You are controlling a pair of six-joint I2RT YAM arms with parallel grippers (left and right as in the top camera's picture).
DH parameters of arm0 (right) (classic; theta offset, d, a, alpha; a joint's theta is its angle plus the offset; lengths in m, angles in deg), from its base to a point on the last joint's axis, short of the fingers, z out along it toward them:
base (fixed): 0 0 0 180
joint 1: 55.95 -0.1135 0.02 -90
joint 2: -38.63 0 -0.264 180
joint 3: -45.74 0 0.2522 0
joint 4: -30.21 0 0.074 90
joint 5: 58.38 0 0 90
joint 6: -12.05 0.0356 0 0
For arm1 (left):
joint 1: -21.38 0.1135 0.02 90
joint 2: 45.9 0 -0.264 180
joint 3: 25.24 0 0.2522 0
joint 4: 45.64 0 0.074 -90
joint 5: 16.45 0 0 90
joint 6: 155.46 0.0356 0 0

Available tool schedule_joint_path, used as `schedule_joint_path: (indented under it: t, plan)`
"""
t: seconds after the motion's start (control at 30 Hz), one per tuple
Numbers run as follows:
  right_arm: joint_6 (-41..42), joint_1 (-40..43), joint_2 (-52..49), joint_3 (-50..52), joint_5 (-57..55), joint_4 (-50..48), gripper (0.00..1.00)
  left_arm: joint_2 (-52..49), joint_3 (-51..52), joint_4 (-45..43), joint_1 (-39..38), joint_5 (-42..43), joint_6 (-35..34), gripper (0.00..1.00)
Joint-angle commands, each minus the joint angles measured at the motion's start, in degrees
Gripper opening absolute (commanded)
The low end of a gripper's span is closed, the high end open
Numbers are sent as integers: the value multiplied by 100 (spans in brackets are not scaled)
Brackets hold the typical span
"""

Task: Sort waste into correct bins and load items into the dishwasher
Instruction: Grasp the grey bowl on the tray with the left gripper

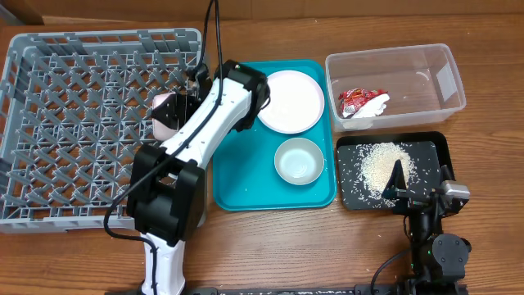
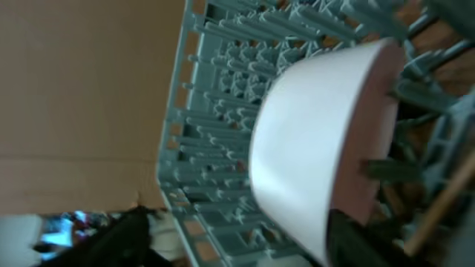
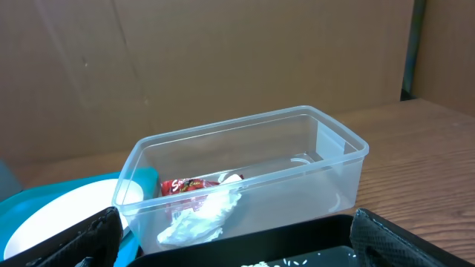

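Note:
My left gripper grabs the small white bowl on the blue tray by its rim on the side facing the dish rack next, to load it.
A white bowl (image 1: 168, 115) stands tilted on its edge among the pegs at the right side of the grey dish rack (image 1: 74, 123). In the left wrist view the bowl (image 2: 312, 141) fills the middle. My left gripper (image 2: 241, 248) is open wide, its right finger next to the bowl's rim. A thin light wooden stick (image 2: 438, 208), seemingly a chopstick, lies by it. A white plate (image 1: 288, 100) and a small white bowl (image 1: 298, 160) sit on the teal tray (image 1: 246, 176). The red-and-white wrapper (image 1: 360, 102) lies in the clear tub (image 1: 446, 82). Rice grains (image 1: 378, 166) lie in the black tray (image 1: 434, 147). My right gripper (image 1: 399, 182) is open and empty over the black tray's front.
The left arm (image 1: 196, 139) stretches from the front edge across the gap between rack and teal tray. In the right wrist view the clear tub (image 3: 326, 148) with the wrapper (image 3: 189, 189) stands just beyond the black tray (image 3: 297, 245). A brown cardboard wall stands behind.

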Motion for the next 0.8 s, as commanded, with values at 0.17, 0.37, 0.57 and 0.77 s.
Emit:
schedule_joint_path:
  t: [0.17, 0.37, 0.57, 0.77]
  plan:
    - [-20, 15, 68, 61, -52, -33, 100, -20, -1082, -1054, -511, 3198, 857, 88]
    - [-22, 15, 68, 61, -52, -33, 100, -24, -804, -2417, -546, 6218, 2092, 70]
    - [-22, 15, 68, 61, -52, -33, 100, -24, -208, -2667, -603, 7274, 2815, 70]
    - [-20, 15, 68, 61, -52, -33, 100, -26, 820, -3418, -673, 7322, 2848, 62]
